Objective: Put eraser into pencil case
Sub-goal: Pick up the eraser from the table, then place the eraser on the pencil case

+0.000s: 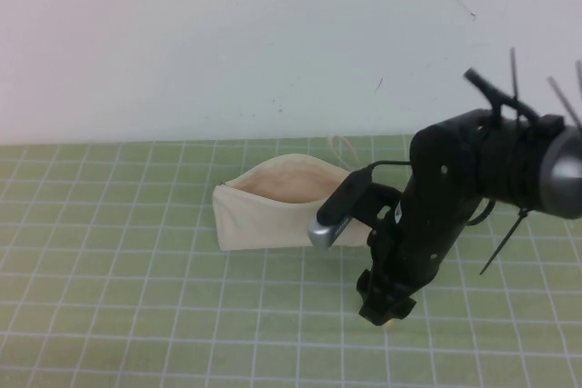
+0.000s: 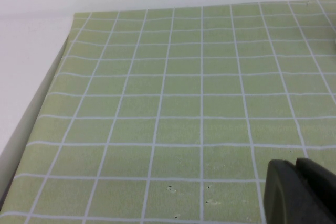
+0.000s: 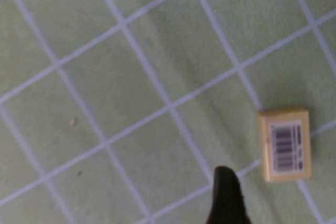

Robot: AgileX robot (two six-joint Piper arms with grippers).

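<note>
I need to lower my right gripper before I close it on the eraser, because the mat still shows between its finger and the eraser [image 1: 389,323] [image 3: 285,145] below it.
The pencil case [image 1: 268,215] is a cream fabric pouch lying on the green grid mat, its mouth open and showing beige lining. My right gripper [image 1: 386,304] points down at the mat just in front of and to the right of the pouch. In the right wrist view the eraser [image 3: 285,145], a tan block with a barcode label, lies flat on the mat close beside one dark fingertip [image 3: 226,198]. The other finger is out of view, and nothing is held. My left gripper [image 2: 295,167] is shut and empty over bare mat, away from both objects.
The green grid mat [image 1: 136,297] covers the table, with a white wall behind it. The pouch's thin loop strap [image 1: 341,144] lies at its far end. The mat's edge and a white surface [image 2: 26,77] show in the left wrist view.
</note>
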